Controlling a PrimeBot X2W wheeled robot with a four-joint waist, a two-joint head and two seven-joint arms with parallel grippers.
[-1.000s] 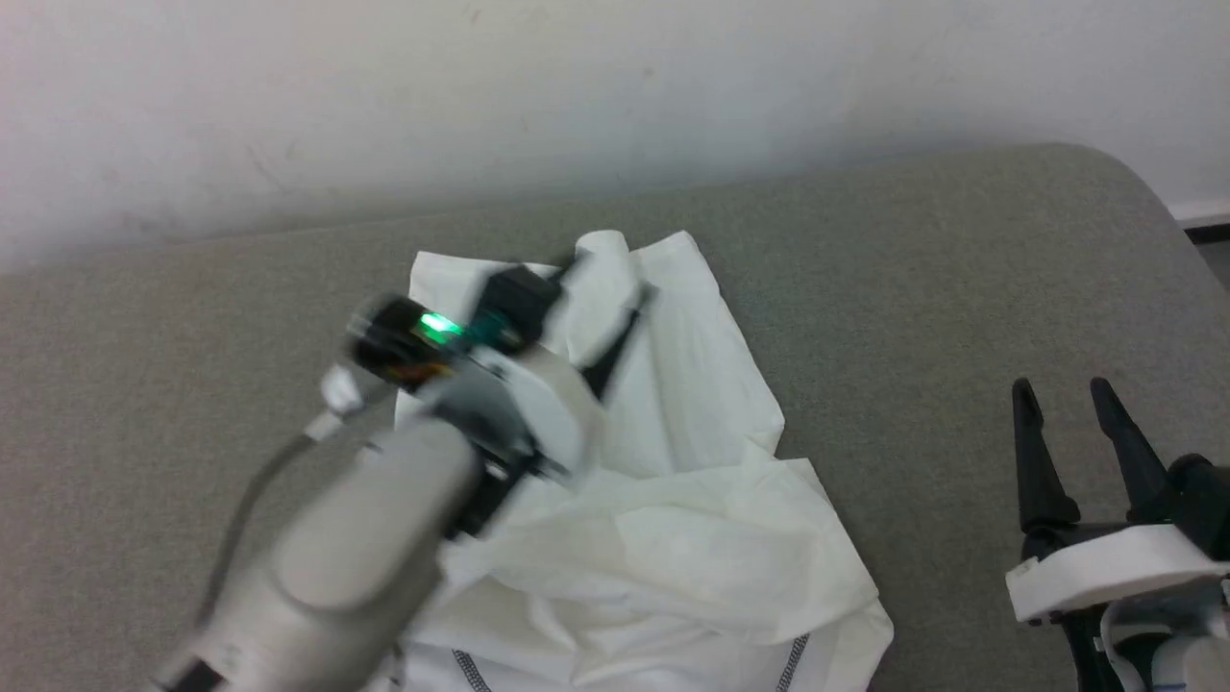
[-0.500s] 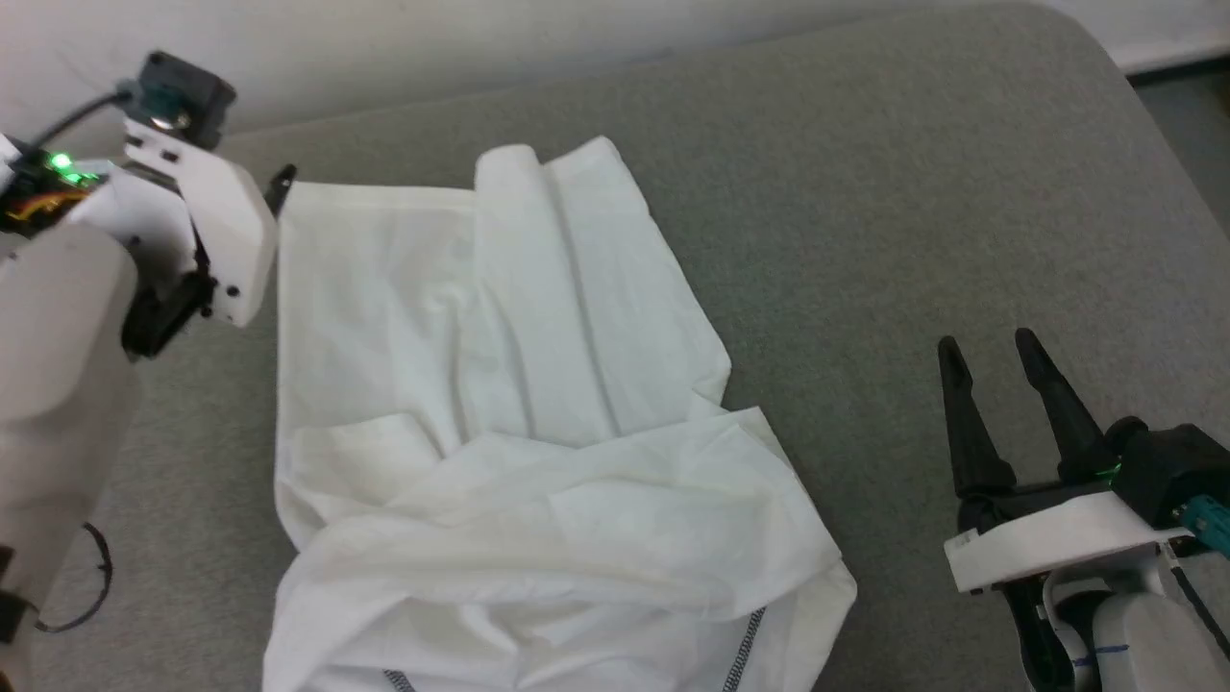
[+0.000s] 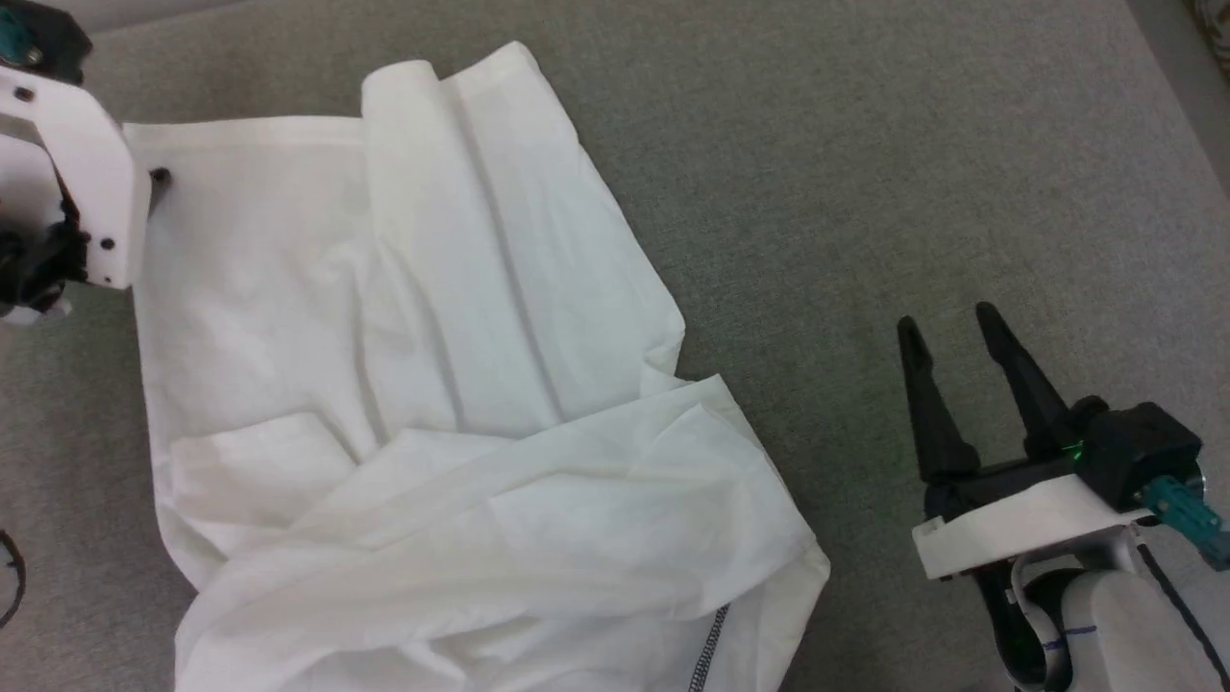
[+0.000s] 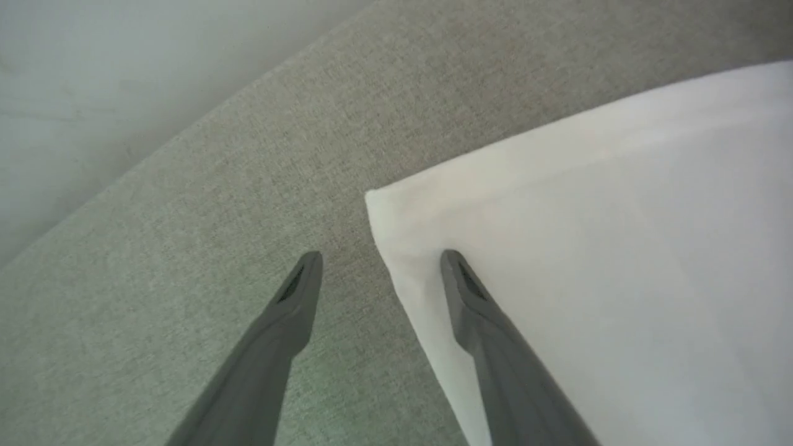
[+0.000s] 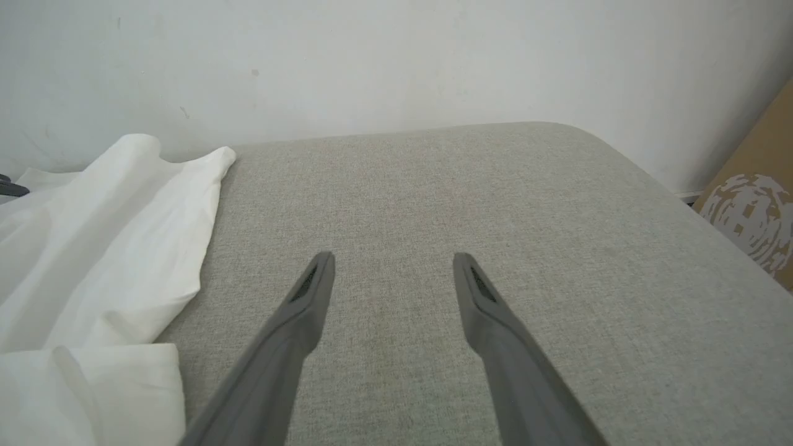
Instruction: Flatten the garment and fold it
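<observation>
My left gripper next needs to grab the garment (image 3: pixel 432 384) by its hemmed corner to fold the garment's hem over its middle.
The garment (image 3: pixel 432 384) is a white thin shirt lying rumpled on the grey cushion (image 3: pixel 913 173), with a rolled fold along its far part and dark zigzag stitching (image 3: pixel 709 649) at the near hem. My left gripper (image 4: pixel 381 272) is open at the garment's far left corner (image 4: pixel 384 204). One finger (image 4: pixel 477 310) is over the cloth and the other is over bare cushion. Its white housing (image 3: pixel 82 183) shows in the head view. My right gripper (image 3: pixel 947 322) stands open over bare cushion, well right of the garment (image 5: pixel 93 248), holding nothing.
A pale wall (image 5: pixel 372 62) runs behind the cushion, whose far right corner (image 5: pixel 576 133) is rounded. A brown cardboard box (image 5: pixel 753 210) stands beyond that corner. Bare cushion lies between the garment and my right gripper.
My left arm has swung from over the garment's middle to its far left corner. The head view has tilted down and closer. The right gripper has moved lower.
</observation>
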